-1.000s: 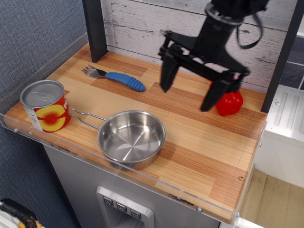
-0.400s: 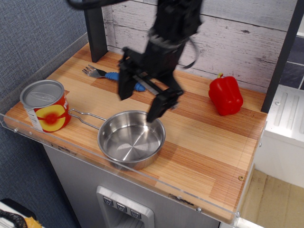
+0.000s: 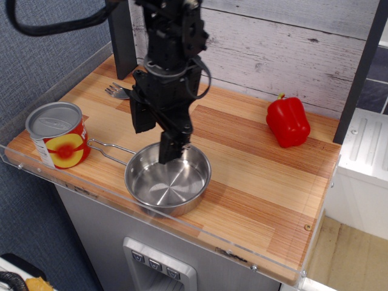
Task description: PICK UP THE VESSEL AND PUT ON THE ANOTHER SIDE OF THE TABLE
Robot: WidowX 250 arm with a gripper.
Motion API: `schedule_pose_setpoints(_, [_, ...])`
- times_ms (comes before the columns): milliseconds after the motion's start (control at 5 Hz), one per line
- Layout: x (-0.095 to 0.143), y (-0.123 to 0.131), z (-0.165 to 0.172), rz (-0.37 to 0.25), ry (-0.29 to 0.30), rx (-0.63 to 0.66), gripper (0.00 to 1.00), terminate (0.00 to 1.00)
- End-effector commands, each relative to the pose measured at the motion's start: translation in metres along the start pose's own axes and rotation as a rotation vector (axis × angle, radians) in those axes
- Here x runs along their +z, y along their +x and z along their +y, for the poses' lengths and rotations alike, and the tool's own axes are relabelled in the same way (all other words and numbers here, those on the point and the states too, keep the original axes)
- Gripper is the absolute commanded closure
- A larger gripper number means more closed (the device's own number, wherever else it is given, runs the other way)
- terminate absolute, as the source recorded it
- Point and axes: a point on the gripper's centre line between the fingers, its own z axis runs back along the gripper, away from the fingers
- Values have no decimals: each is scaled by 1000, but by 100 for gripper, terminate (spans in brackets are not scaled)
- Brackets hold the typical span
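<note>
The gripper takes hold of the vessel by its rim next, to move it to another side of the table.
The vessel is a shallow shiny steel pan with a thin wire handle pointing left. It sits near the front edge of the striped wooden table, left of centre. My black gripper is open and hangs over the pan's far left rim. One finger reaches just inside the rim; the other finger is outside it. Nothing is held.
A red-and-yellow tin can stands at the front left, close to the handle's end. A fork lies at the back left, mostly hidden by the arm. A red bell pepper stands at the back right. A clear plastic rim edges the front.
The gripper has swung from the back right, near the pepper, across to the left and down to the pan's far rim. The pan, can and pepper have not moved.
</note>
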Motion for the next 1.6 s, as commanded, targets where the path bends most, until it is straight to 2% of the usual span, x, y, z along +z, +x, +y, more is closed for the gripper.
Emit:
schedule_pose_setpoints(0, [-4, 9, 21, -135, 44, -94, 0, 0])
schedule_pose_setpoints(400, [-27, 7, 28, -120, -36, -95, 0, 0])
schedule_pose_setpoints(600, [-36, 11, 26, -49, -65, -87, 0, 0])
schedule_pose_setpoints(800, [-43, 12, 23, -7, -75, -79, 0, 0])
schedule_pose_setpoints(1000, [-44, 12, 21, -26, -67, -49, 100, 0])
schedule_pose_setpoints(1200, [-43, 12, 21, -37, -78, -47, 100, 0])
schedule_pose_setpoints(1400, [-41, 20, 16, -20, -94, -47, 100, 0])
